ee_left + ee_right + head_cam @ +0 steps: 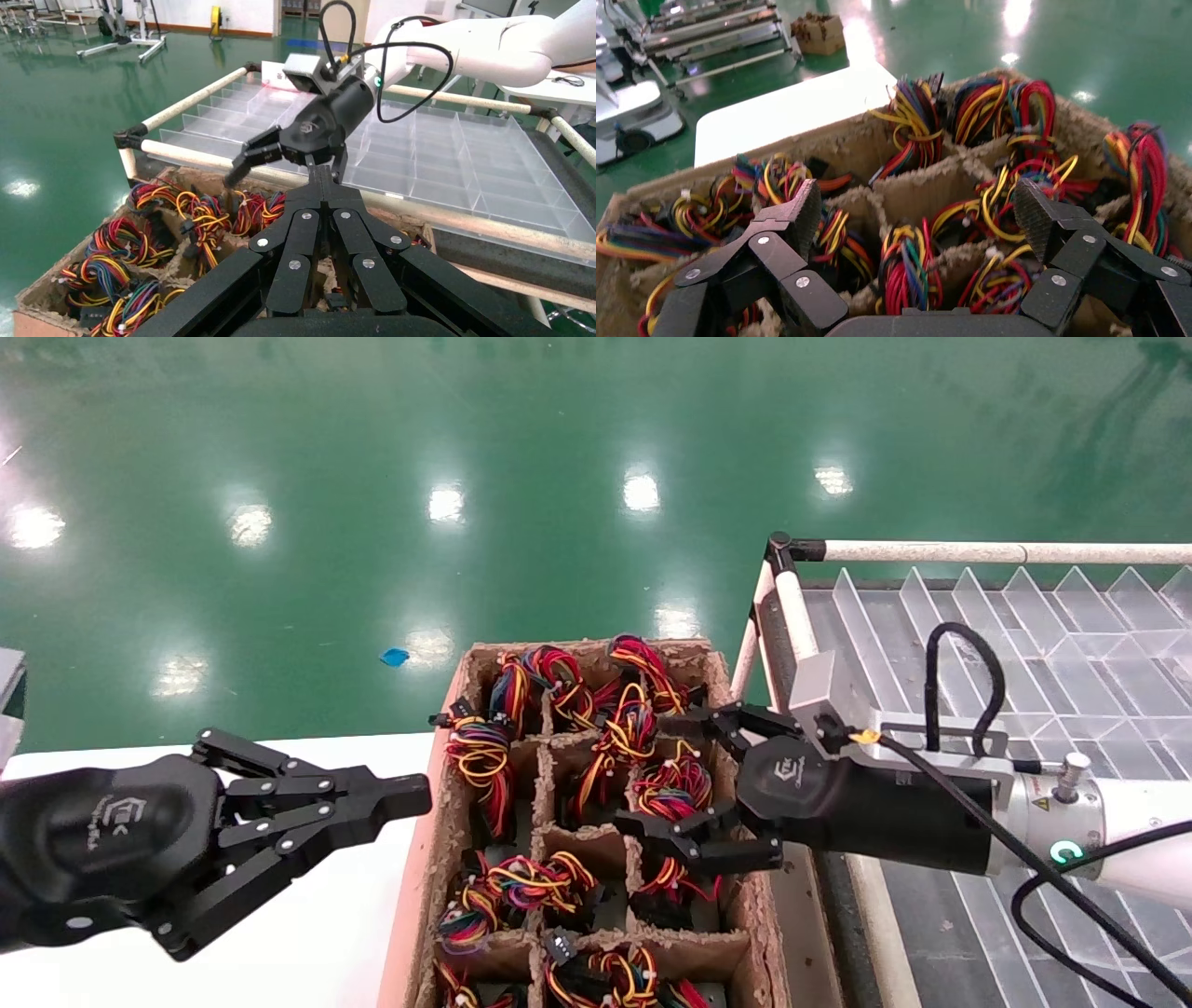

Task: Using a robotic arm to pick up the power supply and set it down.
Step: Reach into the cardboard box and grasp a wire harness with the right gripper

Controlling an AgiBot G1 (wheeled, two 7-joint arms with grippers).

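My right gripper needs to grab the power supply by its wire bundle next, to lift it out of the crate and set it down.
Several power supplies sit in the compartments of a brown pulp crate; mostly their multicoloured wire bundles show, and the grey bodies are partly hidden. My right gripper hangs open just above the crate's right column. One power supply lies below the gap between its fingers. In the right wrist view that power supply stands between the open gripper's two pads, which do not touch it. My left gripper is shut and empty, held over the white table beside the crate's left wall.
A white table lies left of the crate. To the right stands a tube-framed rack holding a clear plastic divider tray. Green floor stretches beyond, with a blue scrap on it. The right arm's black cable loops over the tray.
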